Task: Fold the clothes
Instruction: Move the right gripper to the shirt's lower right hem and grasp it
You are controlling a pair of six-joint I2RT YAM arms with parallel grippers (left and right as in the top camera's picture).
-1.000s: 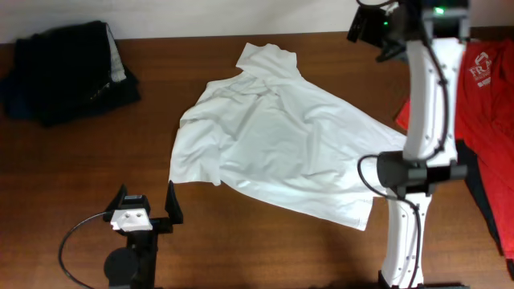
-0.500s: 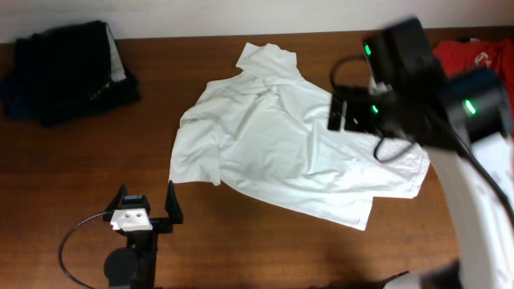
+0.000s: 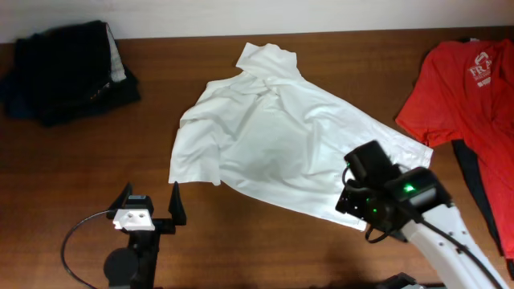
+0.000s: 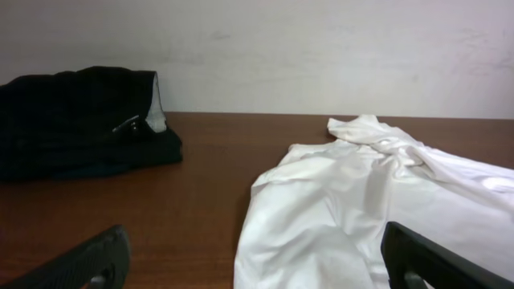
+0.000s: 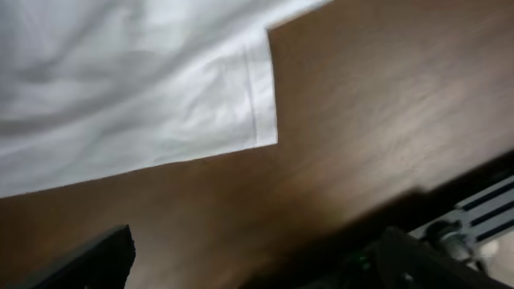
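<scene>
I need to grab the front hem corner of the white collared shirt (image 3: 281, 144) with my right gripper next, to lift the shirt and spread it for folding.
The white shirt (image 3: 281, 144) lies spread and rumpled on the brown table, a sleeve toward the far edge and the neck end to the left. It also shows in the left wrist view (image 4: 361, 201). My left gripper (image 3: 148, 205) is open and empty, in front of the shirt's left sleeve and apart from it; the left wrist view (image 4: 257, 257) shows its jaws wide. My right gripper (image 3: 357, 193) hovers low over the shirt's front right hem. In the right wrist view (image 5: 253, 257) its jaws are wide and empty, with the hem corner (image 5: 257, 112) just ahead.
A red shirt (image 3: 466, 88) lies at the far right with a dark garment (image 3: 482, 185) beside it. A dark pile of clothes (image 3: 64, 72) sits at the far left, also in the left wrist view (image 4: 80, 120). The table's front edge is close below both arms.
My right arm swung from the far right corner across the shirt and down to its front right hem. The red shirt is now uncovered. The left arm barely moved.
</scene>
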